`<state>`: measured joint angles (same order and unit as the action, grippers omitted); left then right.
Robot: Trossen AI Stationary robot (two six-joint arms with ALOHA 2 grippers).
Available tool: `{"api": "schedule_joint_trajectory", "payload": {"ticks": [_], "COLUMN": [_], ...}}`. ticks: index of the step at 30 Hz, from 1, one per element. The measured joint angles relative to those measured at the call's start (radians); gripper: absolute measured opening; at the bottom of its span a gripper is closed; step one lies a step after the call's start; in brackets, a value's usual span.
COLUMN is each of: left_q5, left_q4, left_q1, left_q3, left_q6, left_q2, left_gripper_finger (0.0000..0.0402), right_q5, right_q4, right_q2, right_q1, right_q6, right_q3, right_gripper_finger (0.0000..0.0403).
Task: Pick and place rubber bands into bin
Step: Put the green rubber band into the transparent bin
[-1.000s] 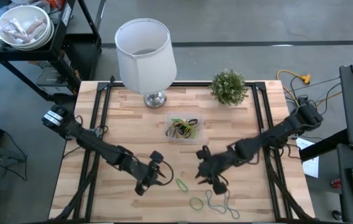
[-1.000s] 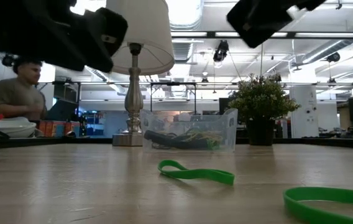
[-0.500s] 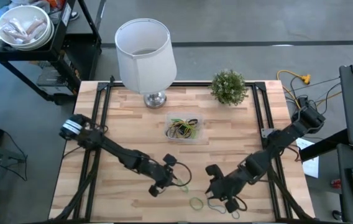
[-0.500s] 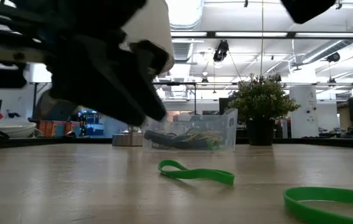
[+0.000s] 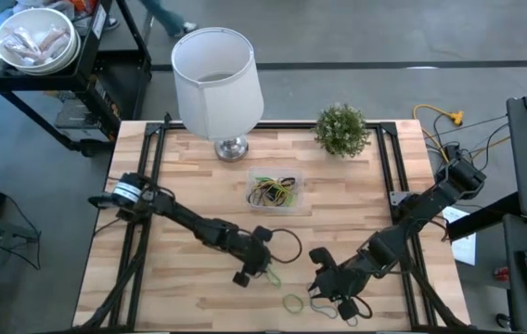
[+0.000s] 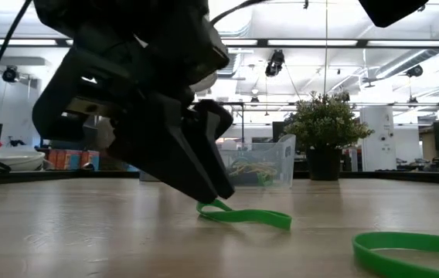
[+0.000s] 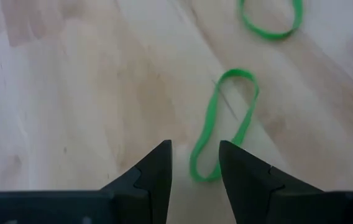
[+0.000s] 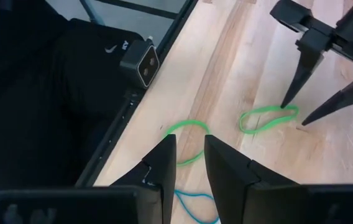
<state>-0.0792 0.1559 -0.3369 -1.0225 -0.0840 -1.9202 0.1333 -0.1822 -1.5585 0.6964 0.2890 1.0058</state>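
My left gripper grabs the long green rubber band by its looped end (image 7: pixel 206 177) next, to put it into the clear bin.
A long green rubber band (image 5: pixel 272 275) (image 6: pixel 246 216) lies flat on the table near the middle of its near half. My left gripper (image 5: pixel 265 269) (image 7: pixel 195 146) is open and low over the table, its fingertips on either side of that band's end (image 7: pixel 201 174). Whether they touch it cannot be told. A round green band (image 5: pixel 293 301) (image 7: pixel 270 36) and a blue band (image 5: pixel 325 302) lie closer to the near edge. My right gripper (image 5: pixel 319 278) (image 8: pixel 189 140) hovers open just right of them. The clear bin (image 5: pixel 273 192) (image 6: pixel 239 162) farther back holds several bands.
A lamp with a white shade (image 5: pixel 215 79) and a small potted plant (image 5: pixel 341 130) stand along the far edge behind the bin. A white bowl (image 5: pixel 33 39) sits on a cart off the table's far left. Bare wood shows on the table's left and right.
My left gripper has moved toward the table's right and down until its open fingertips stand at the long green band's end. My right gripper has moved toward the near edge and a little right, then held still. The bands have stayed where they were.
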Motion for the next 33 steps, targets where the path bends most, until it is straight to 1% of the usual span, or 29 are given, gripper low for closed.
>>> {"api": "schedule_joint_trajectory", "payload": {"ticks": [5,13,16,18,21,23,29,33], "left_q5": [-0.015,-0.023,-0.025,-0.026,-0.030,-0.033,-0.027,0.017], "left_q4": [-0.029,-0.048,-0.062,-0.070,-0.080,-0.082,-0.092,-0.113], "left_q1": [0.003,0.005,0.005,0.005,0.005,0.005,0.004,-0.002], "left_q3": [0.002,0.002,0.002,0.002,0.001,0.001,-0.001,0.002], "left_q6": [0.027,0.046,0.033,0.019,-0.014,-0.032,-0.058,-0.065], "left_q2": [0.000,0.000,0.000,0.000,0.001,0.001,0.009,0.048], "left_gripper_finger": [0.0118,0.0116,0.0097,0.0074,0.0025,0.0008,0.0001,0.0001], "right_q5": [0.000,0.000,0.000,0.002,0.032,0.044,0.048,0.048], "right_q4": [0.001,0.001,0.001,0.001,0.003,0.003,0.007,0.014], "right_q2": [0.000,0.000,0.000,-0.001,-0.013,-0.034,-0.120,-0.175], "right_q1": [0.000,0.000,0.000,0.000,0.001,0.003,0.004,0.004], "right_q6": [0.000,0.001,0.011,0.025,0.056,0.073,0.075,0.075], "right_q3": [0.000,0.000,0.000,0.000,-0.002,-0.002,-0.002,-0.002], "right_gripper_finger": [0.0080,0.0070,0.0068,0.0068,0.0068,0.0068,0.0068,0.0068]}}
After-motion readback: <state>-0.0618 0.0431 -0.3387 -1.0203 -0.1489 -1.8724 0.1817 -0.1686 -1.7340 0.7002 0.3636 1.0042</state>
